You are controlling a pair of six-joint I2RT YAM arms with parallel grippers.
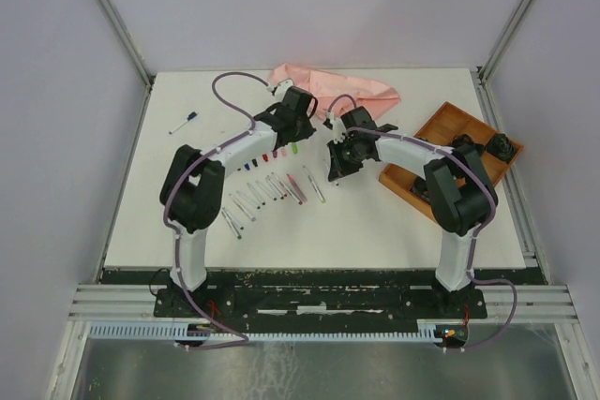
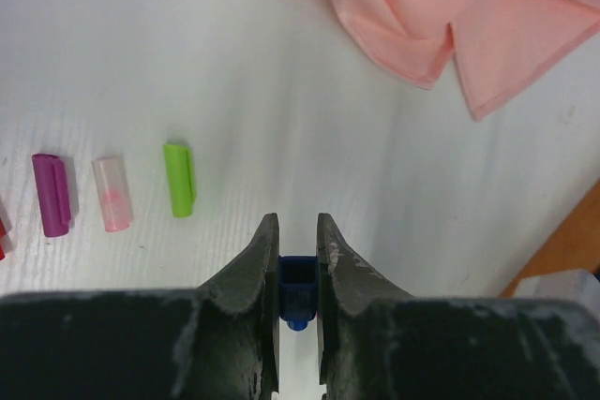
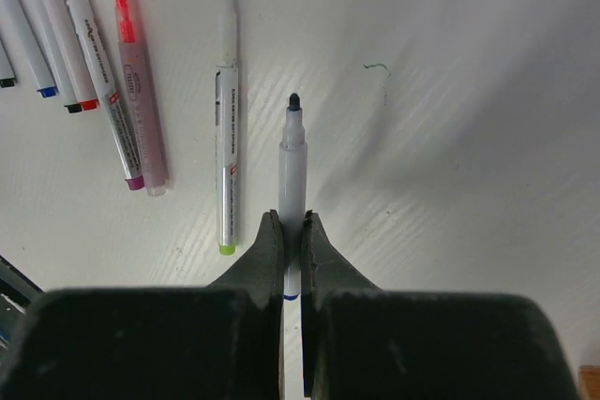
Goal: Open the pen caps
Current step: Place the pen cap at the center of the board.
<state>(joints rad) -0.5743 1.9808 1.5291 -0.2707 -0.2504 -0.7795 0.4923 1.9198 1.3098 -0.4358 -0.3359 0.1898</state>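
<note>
The blue pen cap, still above the table, would drop from too high now, so my left gripper must keep holding it and should lower about 8 cm first, then let go.
My left gripper [image 2: 298,227] is shut on a small blue pen cap [image 2: 298,280], held well above the white table; it also shows in the top view [image 1: 305,128]. A lime cap [image 2: 179,178], a pale pink cap [image 2: 111,194] and a magenta cap [image 2: 52,194] lie in a row to its left. My right gripper [image 3: 292,222] is shut on an uncapped white pen [image 3: 292,161] with a dark tip, held over the table; it also shows in the top view [image 1: 335,173]. The row of caps [image 1: 270,155] lies between the arms.
A pink cloth [image 1: 337,89] lies at the back. A wooden tray [image 1: 448,126] with black objects stands at the right. Several uncapped pens [image 1: 267,192] lie in a row at front centre, and a lime-ended pen [image 3: 226,138] and pink highlighter [image 3: 136,100] lie beside the right gripper. One pen [image 1: 184,122] lies far left.
</note>
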